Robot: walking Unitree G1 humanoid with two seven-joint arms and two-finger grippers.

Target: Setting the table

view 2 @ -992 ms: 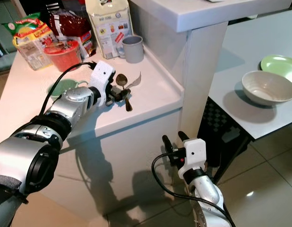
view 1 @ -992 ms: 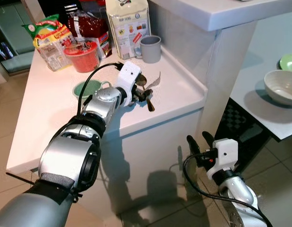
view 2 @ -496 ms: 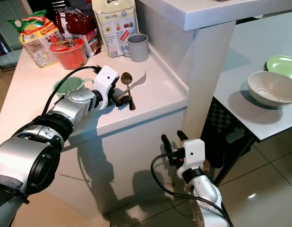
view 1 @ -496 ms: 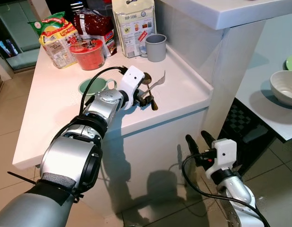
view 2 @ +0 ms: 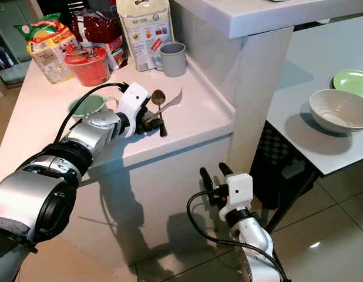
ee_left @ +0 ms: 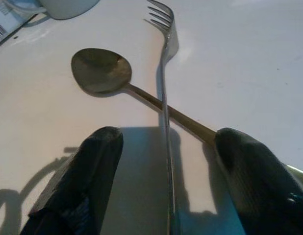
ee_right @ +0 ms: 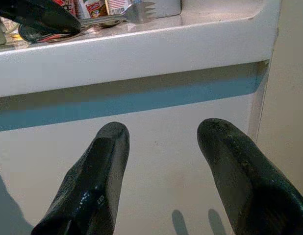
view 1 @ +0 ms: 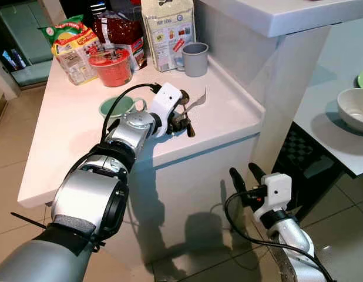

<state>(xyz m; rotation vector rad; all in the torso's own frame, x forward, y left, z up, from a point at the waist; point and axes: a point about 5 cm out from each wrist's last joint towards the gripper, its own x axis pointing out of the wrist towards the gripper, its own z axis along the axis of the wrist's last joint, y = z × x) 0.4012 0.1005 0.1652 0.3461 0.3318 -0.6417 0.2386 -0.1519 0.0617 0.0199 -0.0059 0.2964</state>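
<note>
The silver fork has its pointed teeth sticking up at its far end, so my left gripper should next take the silver fork by its slim handle [view 1: 182, 115].
On the white counter [view 1: 70, 147] lie a dark metal spoon [ee_left: 100, 71] and a silver fork [ee_left: 164, 29], their handles crossing. My left gripper [ee_left: 167, 136] rests low over the counter with its fingers open. The fork's handle runs between the two fingers, and the spoon's handle reaches the side of one finger [ee_left: 239, 161]. In the eye views the left gripper [view 1: 180, 120] sits at the handle ends, and the fork [view 1: 197, 100] tilts with its tines raised. My right gripper [view 1: 244, 174] hangs open and empty, low in front of the counter's cabinet.
A green cup [view 1: 117, 107] stands beside the left wrist. At the counter's back stand a grey cup [view 1: 195, 59], a red tub [view 1: 113, 64] and food packets. A wall pillar [view 1: 287, 76] rises on the right. Beyond it a table holds a bowl [view 2: 338, 109] and a green plate [view 2: 352, 81].
The camera has shifted a little. The left gripper stays open at the spoon and fork, and the right gripper hangs in the same place.
</note>
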